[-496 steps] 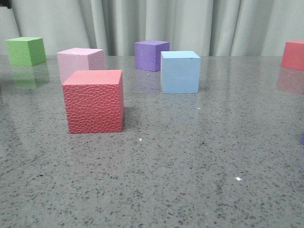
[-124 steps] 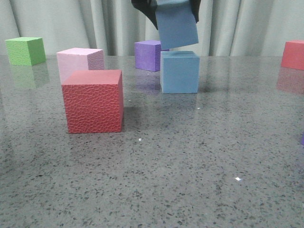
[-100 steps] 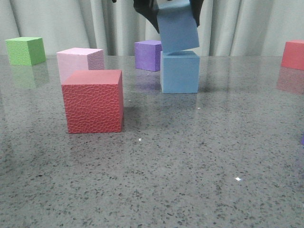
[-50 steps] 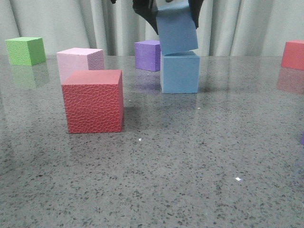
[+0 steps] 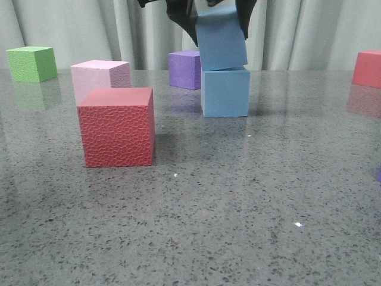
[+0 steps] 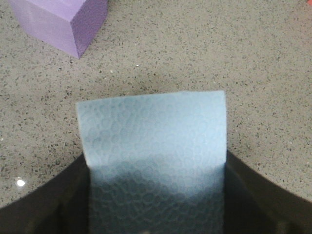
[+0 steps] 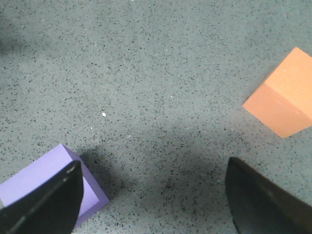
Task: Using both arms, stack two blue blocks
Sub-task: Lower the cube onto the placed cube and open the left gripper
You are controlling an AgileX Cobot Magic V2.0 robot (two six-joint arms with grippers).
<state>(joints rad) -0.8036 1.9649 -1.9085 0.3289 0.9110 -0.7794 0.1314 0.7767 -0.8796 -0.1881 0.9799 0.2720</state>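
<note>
The upper block's bottom edge (image 5: pixel 224 65) sits on the lower blue block's top (image 5: pixel 226 70), so the upper block would stay standing. My left gripper needs to open.
In the front view, one blue block (image 5: pixel 225 92) stands on the table at the middle back. The second blue block (image 5: pixel 221 44) is on top of it, slightly tilted, its bottom edge touching the lower block's top. My left gripper (image 5: pixel 215 11) is shut on this upper block from above. In the left wrist view the held block (image 6: pixel 153 131) fills the gap between the dark fingers of the left gripper (image 6: pixel 156 163) and hides the lower block. My right gripper (image 7: pixel 153 168) is open and empty over bare table, out of the front view.
A red textured cube (image 5: pixel 118 126) stands front left, with a pink cube (image 5: pixel 101 76) behind it. A green cube (image 5: pixel 32 63) is far left, a purple cube (image 5: pixel 186 68) is behind the stack, and a red cube (image 5: pixel 368 68) is far right. By the right gripper lie a purple cube (image 7: pixel 44 173) and an orange cube (image 7: pixel 282 97).
My left gripper has lowered the held blue block from a little above the standing block down onto its top. The other cubes have not moved.
</note>
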